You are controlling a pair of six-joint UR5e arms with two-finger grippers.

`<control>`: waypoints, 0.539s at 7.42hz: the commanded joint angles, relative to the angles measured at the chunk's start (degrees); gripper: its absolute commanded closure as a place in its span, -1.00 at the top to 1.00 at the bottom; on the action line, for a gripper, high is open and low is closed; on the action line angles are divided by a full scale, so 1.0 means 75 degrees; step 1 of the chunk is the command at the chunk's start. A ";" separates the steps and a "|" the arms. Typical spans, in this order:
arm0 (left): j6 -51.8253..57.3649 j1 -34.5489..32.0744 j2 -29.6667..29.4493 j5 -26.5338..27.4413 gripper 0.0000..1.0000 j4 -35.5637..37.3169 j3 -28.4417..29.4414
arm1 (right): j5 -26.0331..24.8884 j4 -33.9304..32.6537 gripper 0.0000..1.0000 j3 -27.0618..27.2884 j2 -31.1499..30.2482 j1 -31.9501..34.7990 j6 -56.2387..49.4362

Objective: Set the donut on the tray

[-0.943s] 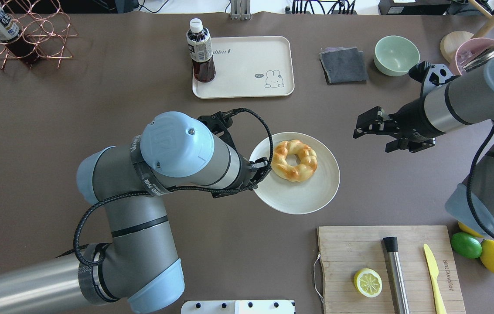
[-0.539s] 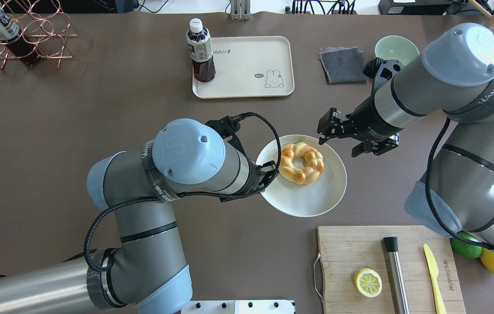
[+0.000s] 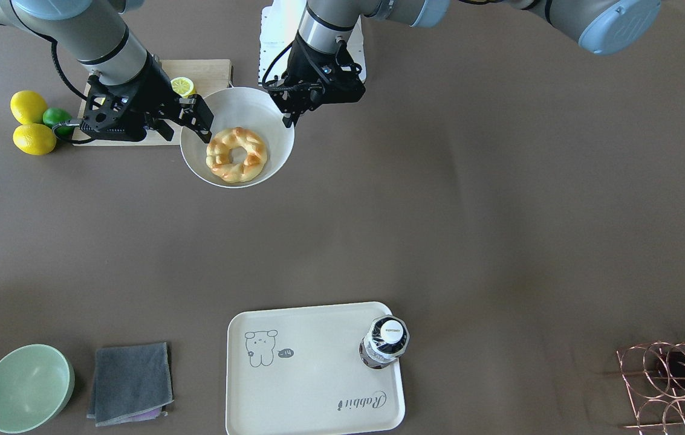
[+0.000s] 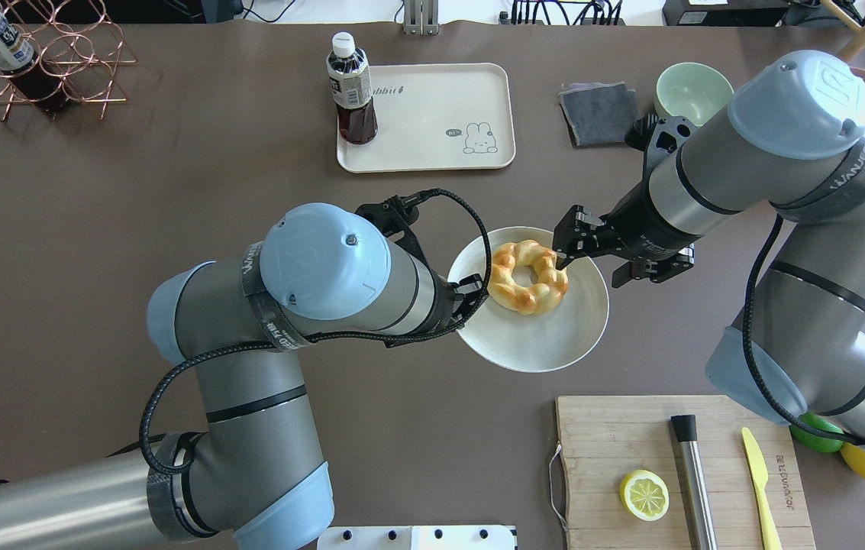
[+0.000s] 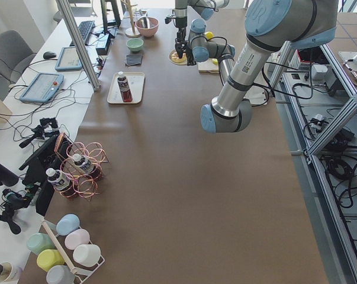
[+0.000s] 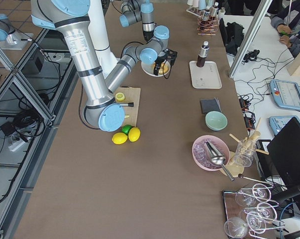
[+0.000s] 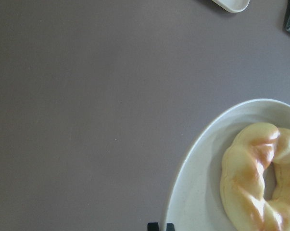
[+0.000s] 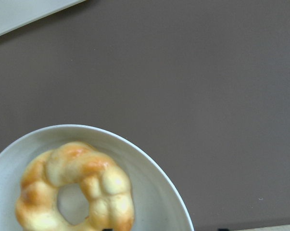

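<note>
The robot's right gripper needs to grab the white plate next by its raised rim (image 3: 183, 148), to bring the donut to the tray (image 3: 306, 362).
The donut (image 4: 527, 276) is a golden braided ring lying on a white plate (image 4: 554, 340). It also shows in the front view (image 3: 237, 154) and in both wrist views (image 7: 260, 183) (image 8: 77, 187). My left gripper (image 4: 472, 294) (image 3: 289, 118) is shut on the plate's left rim and holds the plate. My right gripper (image 4: 585, 263) (image 3: 188, 128) is open and empty, over the plate's right side, close beside the donut. The cream rabbit tray (image 4: 440, 114) (image 3: 306, 362) lies at the far middle of the table.
A dark drink bottle (image 4: 352, 92) stands on the tray's left end. A grey cloth (image 4: 600, 114) and a green bowl (image 4: 692, 92) lie right of the tray. A wooden cutting board (image 4: 630, 435) with a lemon half, a rod and a yellow knife is near right.
My right arm has swung left from the table's right side to the plate's edge, gripper still open. My left gripper has shifted the plate slightly to the right.
</note>
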 commanded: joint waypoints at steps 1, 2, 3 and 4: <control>0.0000 -0.0135 0.0015 0.0027 -1.00 -0.0001 -0.0035 | 0.0004 -0.0577 0.53 0.0189 -0.0014 0.0002 -0.0397; -0.0012 -0.0124 0.0003 0.0271 -1.00 -0.0024 -0.0023 | 0.0004 -0.0637 0.51 0.0236 -0.0037 -0.0010 -0.0423; -0.0012 -0.0124 -0.0008 0.0297 -1.00 -0.0036 -0.0046 | -0.0020 -0.0742 0.43 0.0225 -0.0038 -0.0056 -0.0423; -0.0128 -0.0124 -0.0020 0.0309 -1.00 -0.0048 -0.0047 | -0.0020 -0.0755 0.42 0.0225 -0.0038 -0.0068 -0.0423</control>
